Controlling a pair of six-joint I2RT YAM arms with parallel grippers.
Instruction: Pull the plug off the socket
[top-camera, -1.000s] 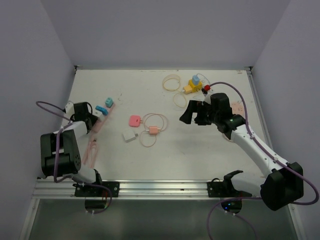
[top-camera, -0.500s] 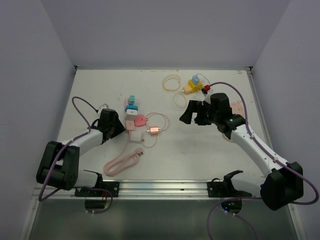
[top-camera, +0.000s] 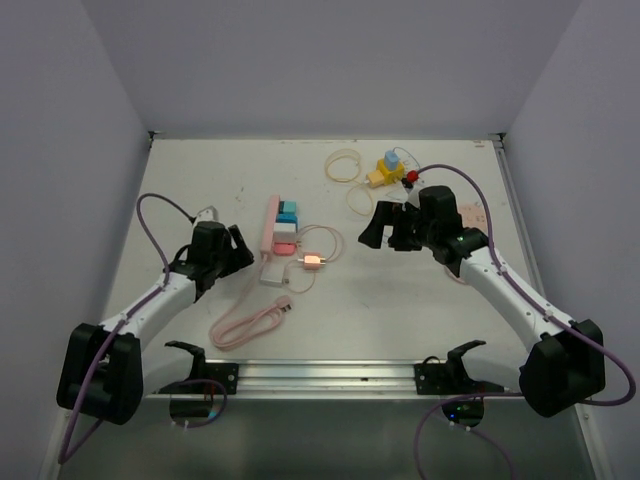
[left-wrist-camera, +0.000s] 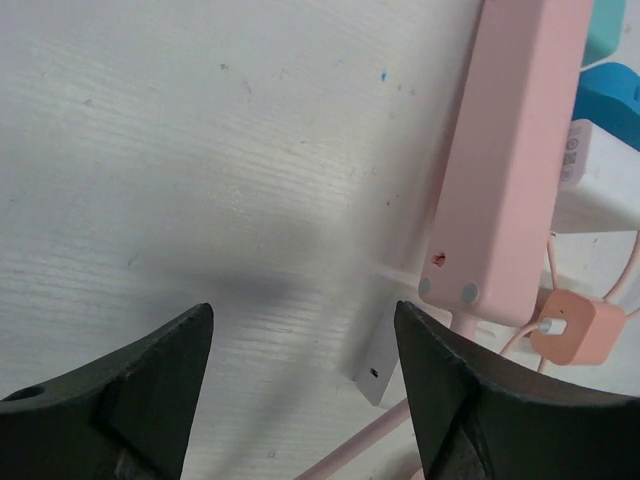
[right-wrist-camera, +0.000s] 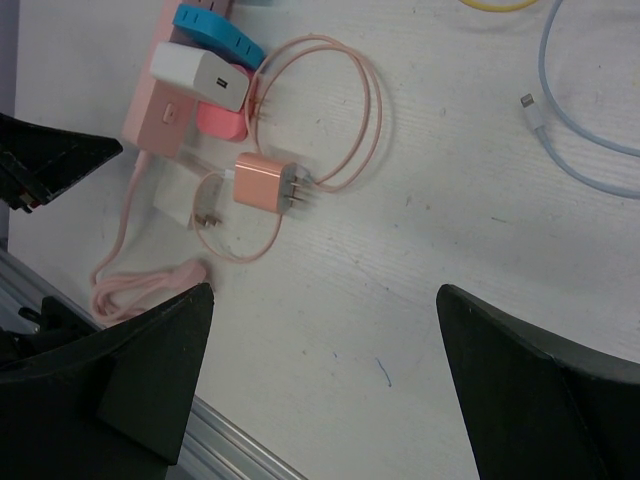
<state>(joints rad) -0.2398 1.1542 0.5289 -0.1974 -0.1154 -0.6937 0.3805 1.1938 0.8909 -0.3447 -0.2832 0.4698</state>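
Next, my left gripper grabs the pink power strip across its near end (top-camera: 267, 241) (left-wrist-camera: 486, 229), leaving the plugs along its side free to pull off.
A pink power strip (top-camera: 269, 225) lies at the table's centre-left, with blue plugs (top-camera: 288, 212), a white plug (top-camera: 285, 232) and a pink plug (top-camera: 288, 246) along its right side. In the left wrist view the strip (left-wrist-camera: 510, 170) runs up the right side, with the blue plugs (left-wrist-camera: 612, 92) and the white plug (left-wrist-camera: 598, 190) beside it. My left gripper (top-camera: 240, 254) (left-wrist-camera: 302, 320) is open and empty, just left of the strip's near end. My right gripper (top-camera: 388, 232) (right-wrist-camera: 325, 300) is open and empty, above the table to the strip's right. Its view shows the strip (right-wrist-camera: 158, 118) and the white plug (right-wrist-camera: 200, 78).
A rose-gold charger (top-camera: 313, 260) with a looped cord and a small white adapter (top-camera: 270, 278) lie by the strip's near end. The strip's pink cord (top-camera: 250, 322) coils toward the front. A yellow adapter (top-camera: 382, 172) holding a blue plug, and a cream cable loop (top-camera: 342, 165), sit at the back.
The power strip with its blue and white plugs has moved from farther left to the centre-left, along with the left arm. The left gripper now stands open beside it. The right arm barely moved.
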